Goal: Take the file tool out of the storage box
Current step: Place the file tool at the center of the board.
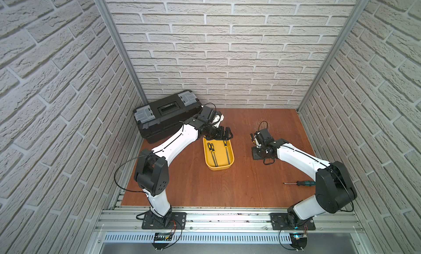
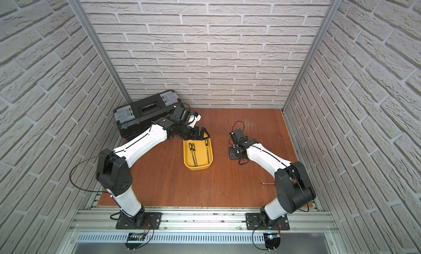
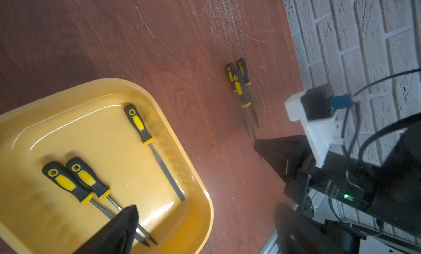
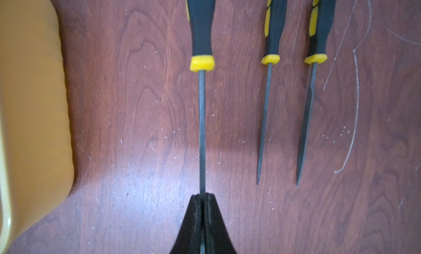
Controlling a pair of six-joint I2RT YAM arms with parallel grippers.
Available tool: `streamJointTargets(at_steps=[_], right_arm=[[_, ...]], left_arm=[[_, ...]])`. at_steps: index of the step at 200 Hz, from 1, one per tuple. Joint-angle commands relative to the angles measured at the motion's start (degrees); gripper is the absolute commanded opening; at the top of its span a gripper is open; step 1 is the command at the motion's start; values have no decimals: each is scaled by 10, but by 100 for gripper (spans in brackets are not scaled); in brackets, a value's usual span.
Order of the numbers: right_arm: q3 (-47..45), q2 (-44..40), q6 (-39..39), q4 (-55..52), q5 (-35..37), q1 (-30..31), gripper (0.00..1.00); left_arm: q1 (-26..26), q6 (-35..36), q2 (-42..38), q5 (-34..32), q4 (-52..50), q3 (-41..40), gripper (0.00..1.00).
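Observation:
The file tool in my fingers looks bigger than the ones lying on the tabletop, so I will lower it before my right gripper lets it go.
The yellow storage box (image 1: 230, 160) (image 2: 210, 160) lies mid-table in both top views. Three black-and-yellow file tools rest inside it: two side by side (image 3: 73, 184) and one apart (image 3: 157, 155). My left gripper (image 3: 205, 227) hangs open over the box's far end, one finger (image 3: 123, 227) above the paired blades, holding nothing. My right gripper (image 4: 201, 196) is shut on the blade of another file tool (image 4: 201, 127), outside the box (image 4: 29, 104) and over the table. Two more files (image 4: 264, 118) (image 4: 306, 118) lie on the wood beside the held one.
A large black toolbox (image 1: 166, 115) with grey latches stands at the back left, behind my left arm. A teal-handled screwdriver (image 1: 300, 183) lies on the table by my right arm's elbow. Brick walls close in three sides; a metal rail (image 1: 227, 218) runs along the front.

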Motion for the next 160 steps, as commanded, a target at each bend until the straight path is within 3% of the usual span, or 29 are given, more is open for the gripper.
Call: streamJointTargets(at_steps=[1,160], right_arm=[[-8,14,6,25,-10,-10,3],[10,83,12,48,-38,-43,3]], left_arm=[[2,3,-21,10,23,-14,99],[-6,-10,-13,3,34,-16,99]])
